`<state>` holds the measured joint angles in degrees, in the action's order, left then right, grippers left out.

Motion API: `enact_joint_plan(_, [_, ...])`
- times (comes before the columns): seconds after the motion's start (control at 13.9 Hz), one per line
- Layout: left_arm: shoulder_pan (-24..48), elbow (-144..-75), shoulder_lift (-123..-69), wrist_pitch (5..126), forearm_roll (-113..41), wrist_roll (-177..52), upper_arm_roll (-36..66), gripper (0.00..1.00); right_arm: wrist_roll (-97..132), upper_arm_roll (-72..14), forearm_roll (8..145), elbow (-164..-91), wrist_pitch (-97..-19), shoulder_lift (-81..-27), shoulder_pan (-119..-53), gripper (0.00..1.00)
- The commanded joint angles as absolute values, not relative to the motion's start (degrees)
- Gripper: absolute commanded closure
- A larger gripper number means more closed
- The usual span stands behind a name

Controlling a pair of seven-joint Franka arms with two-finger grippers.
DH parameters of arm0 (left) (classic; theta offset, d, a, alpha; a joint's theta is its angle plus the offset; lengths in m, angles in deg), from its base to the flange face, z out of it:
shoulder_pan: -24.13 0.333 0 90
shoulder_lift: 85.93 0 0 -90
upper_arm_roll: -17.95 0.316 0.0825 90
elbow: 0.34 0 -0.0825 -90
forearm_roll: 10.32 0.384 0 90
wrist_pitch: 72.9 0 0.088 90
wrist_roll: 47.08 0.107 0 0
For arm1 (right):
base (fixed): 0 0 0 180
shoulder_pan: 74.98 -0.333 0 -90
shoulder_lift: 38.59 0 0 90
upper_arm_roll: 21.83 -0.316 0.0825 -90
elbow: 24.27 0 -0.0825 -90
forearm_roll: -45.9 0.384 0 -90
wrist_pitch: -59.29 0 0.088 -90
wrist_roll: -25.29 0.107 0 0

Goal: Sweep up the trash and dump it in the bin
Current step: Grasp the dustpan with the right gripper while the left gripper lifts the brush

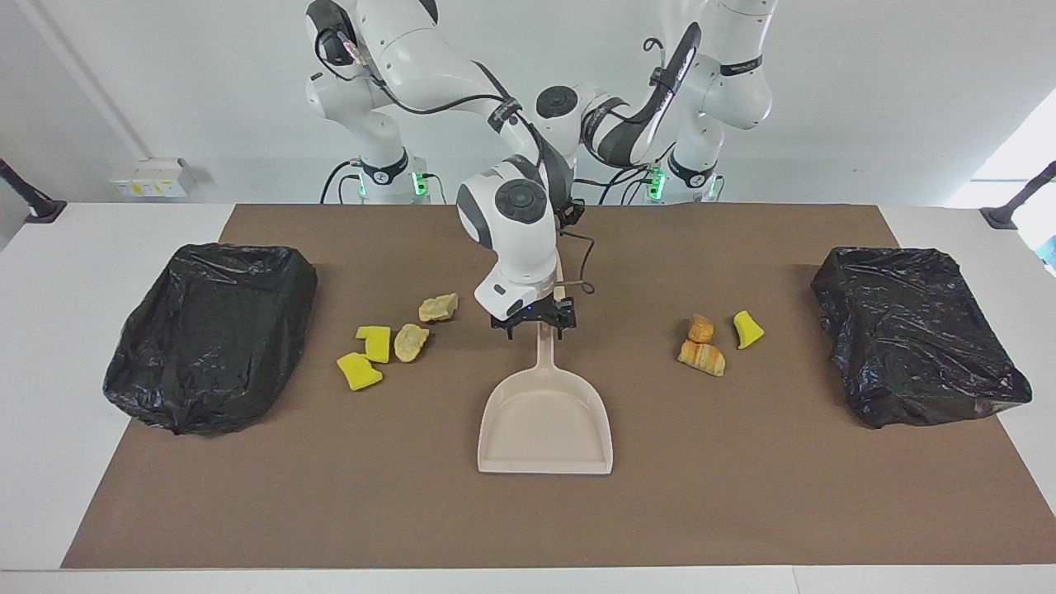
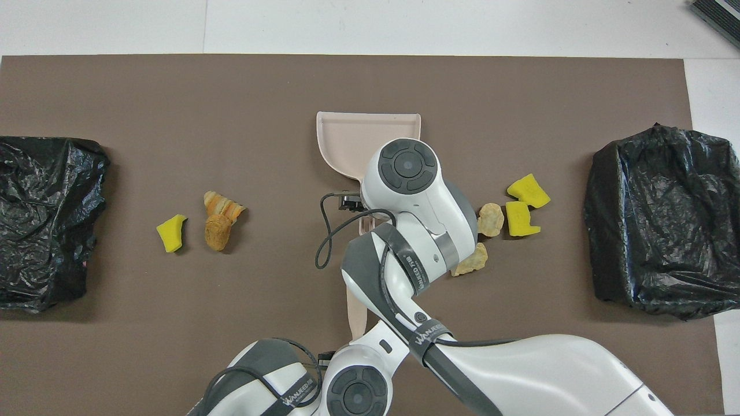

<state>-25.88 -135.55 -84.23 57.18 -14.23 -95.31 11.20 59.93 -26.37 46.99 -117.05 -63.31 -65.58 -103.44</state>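
Observation:
The dustpan's pan is far wider than my fingertips, so my right gripper needs to grab the dustpan by its narrow handle (image 2: 366, 223) next.
The beige dustpan (image 1: 544, 429) (image 2: 350, 141) lies flat mid-mat, its handle pointing toward the robots. My right gripper (image 1: 536, 328) is low over the handle with its fingers spread either side of it, open. The trash lies in two groups. Toward the right arm's end are two bright yellow sponge chunks (image 1: 375, 342) (image 2: 520, 218) and two pale lumps (image 1: 411, 341) (image 2: 490, 219). Toward the left arm's end are two orange-brown bread pieces (image 1: 701, 356) (image 2: 222, 206) and one yellow chunk (image 1: 748, 328) (image 2: 171, 233). My left arm is folded back; its gripper is hidden.
A black bag-lined bin (image 1: 206, 338) (image 2: 665, 219) stands at the right arm's end of the brown mat. Another bin (image 1: 916, 330) (image 2: 46, 219) stands at the left arm's end. A black cable (image 2: 324, 242) hangs from the right wrist.

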Motion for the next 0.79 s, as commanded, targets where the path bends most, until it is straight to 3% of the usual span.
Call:
enact_joint_plan(0.0, [-26.3, -134.9, -83.0, 53.6, -14.6, -95.2, 12.0, 1.0, 60.5, -26.6, 47.5, -117.8, -64.5, -65.1, -103.3, 0.09])
enact_joint_plan(0.22, [-26.3, -134.5, -82.5, 52.9, -14.6, -95.0, 12.2, 1.0, 60.4, -26.8, 47.5, -118.3, -64.4, -64.9, -103.4, 0.41])
enact_joint_plan(0.43, [-25.4, -134.5, -82.4, 51.0, -14.5, -94.6, 12.3, 1.0, 59.9, -26.8, 47.5, -118.8, -64.3, -64.7, -103.3, 0.53])
enact_joint_plan(0.58, [-24.6, -134.7, -80.6, 45.1, -14.5, -90.5, 12.3, 1.0, 59.3, -26.8, 47.5, -119.0, -63.8, -64.5, -103.4, 0.55])
enact_joint_plan(0.65, [-23.3, -134.7, -79.9, 43.0, -14.5, -89.1, 12.3, 1.0, 59.0, -26.8, 47.5, -118.9, -63.3, -64.5, -103.3, 0.66])
enact_joint_plan(0.72, [-23.2, -135.2, -79.2, 41.9, -14.5, -88.0, 12.3, 1.0, 56.7, -26.8, 47.3, -118.9, -62.9, -64.4, -103.3, 0.91])
